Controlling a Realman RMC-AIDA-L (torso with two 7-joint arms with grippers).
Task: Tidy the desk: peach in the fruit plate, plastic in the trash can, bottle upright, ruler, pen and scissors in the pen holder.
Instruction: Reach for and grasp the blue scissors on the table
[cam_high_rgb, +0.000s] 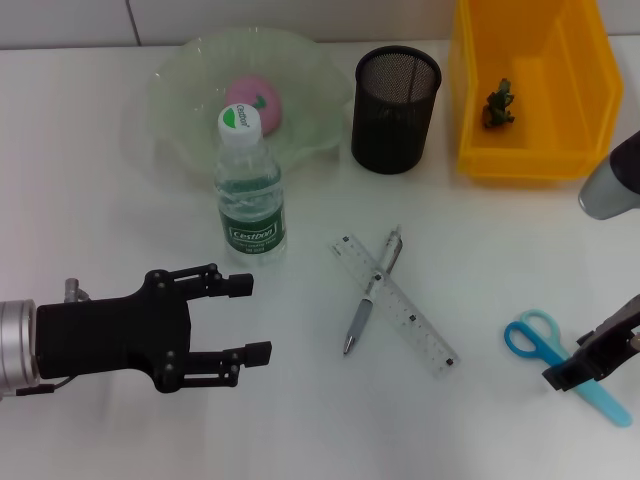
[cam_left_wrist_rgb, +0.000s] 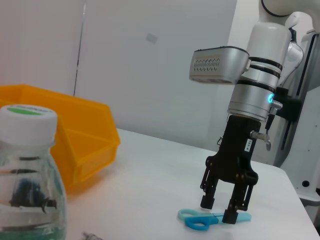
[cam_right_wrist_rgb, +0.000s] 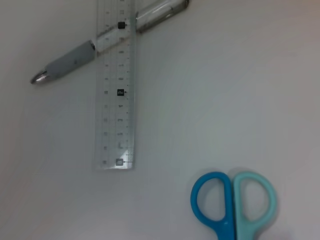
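My right gripper's fingers are beside the scissors' blades in the head view, and closing now would catch the scissors, so my right gripper closes next.
A pink peach (cam_high_rgb: 255, 100) lies in the green glass fruit plate (cam_high_rgb: 180, 75). The bottle (cam_high_rgb: 248, 185) stands upright just in front of the plate and fills the near side of the left wrist view (cam_left_wrist_rgb: 27, 175). A dark green plastic piece (cam_high_rgb: 498, 103) sits in the yellow trash can (cam_high_rgb: 580, 110). The clear ruler (cam_high_rgb: 400, 305) lies across the pen (cam_high_rgb: 360, 320) at mid-table. Blue scissors (cam_high_rgb: 535, 338) lie at the right. My right gripper (cam_high_rgb: 575, 372) stands open, its fingers (cam_left_wrist_rgb: 230, 210) either side of the scissors' blades (cam_left_wrist_rgb: 200, 219). My left gripper (cam_high_rgb: 253, 318) is open, below the bottle.
The black mesh pen holder (cam_high_rgb: 395, 95) stands between the plate and the trash can (cam_left_wrist_rgb: 75, 135). The right wrist view looks down on the ruler (cam_right_wrist_rgb: 116, 90), the pen (cam_right_wrist_rgb: 65, 62) and the scissors' handles (cam_right_wrist_rgb: 232, 205).
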